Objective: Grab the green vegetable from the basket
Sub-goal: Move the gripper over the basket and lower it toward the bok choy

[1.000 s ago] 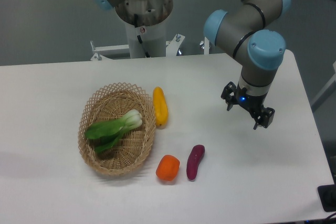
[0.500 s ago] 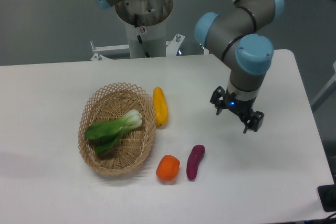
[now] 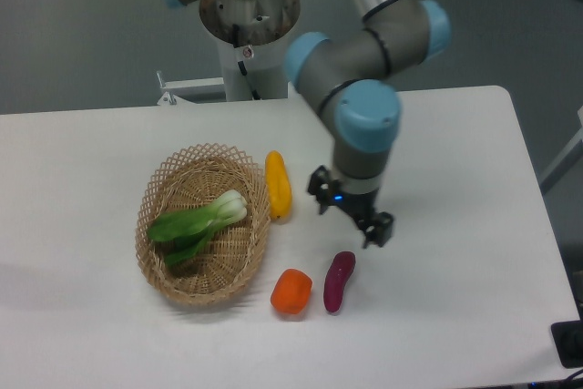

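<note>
The green vegetable needs to come out of the wicker basket, so my gripper needs to grab it around its middle next.
The green vegetable [image 3: 196, 222], a small bok choy with dark leaves and a pale stalk end, lies inside the oval wicker basket [image 3: 173, 281] on the left of the table. My gripper [image 3: 351, 214] hangs above the table well to the right of the basket, just past the yellow squash and above the purple eggplant. Its two fingers stand apart with nothing between them.
A yellow squash [image 3: 278, 185] lies against the basket's right rim. An orange vegetable [image 3: 291, 291] and a purple eggplant [image 3: 339, 281] lie in front of it. The arm's base column [image 3: 248, 34] stands behind the table.
The arm has swung left across the table, carrying the gripper from the right side to a spot over the eggplant. The vegetables and basket have not moved.
</note>
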Action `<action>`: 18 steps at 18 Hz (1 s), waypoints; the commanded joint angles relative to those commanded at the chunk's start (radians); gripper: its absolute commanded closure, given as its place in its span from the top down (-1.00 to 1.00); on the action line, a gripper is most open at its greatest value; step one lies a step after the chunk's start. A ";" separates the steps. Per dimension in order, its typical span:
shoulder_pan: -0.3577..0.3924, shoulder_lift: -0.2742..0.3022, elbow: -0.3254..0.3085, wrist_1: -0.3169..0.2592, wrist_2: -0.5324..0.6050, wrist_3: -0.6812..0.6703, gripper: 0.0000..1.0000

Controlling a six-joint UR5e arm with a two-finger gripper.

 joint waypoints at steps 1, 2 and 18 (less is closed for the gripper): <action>-0.015 0.009 -0.015 0.000 0.000 -0.002 1.00; -0.031 0.015 -0.029 0.002 0.000 -0.002 1.00; -0.183 -0.011 -0.112 0.035 -0.026 -0.143 1.00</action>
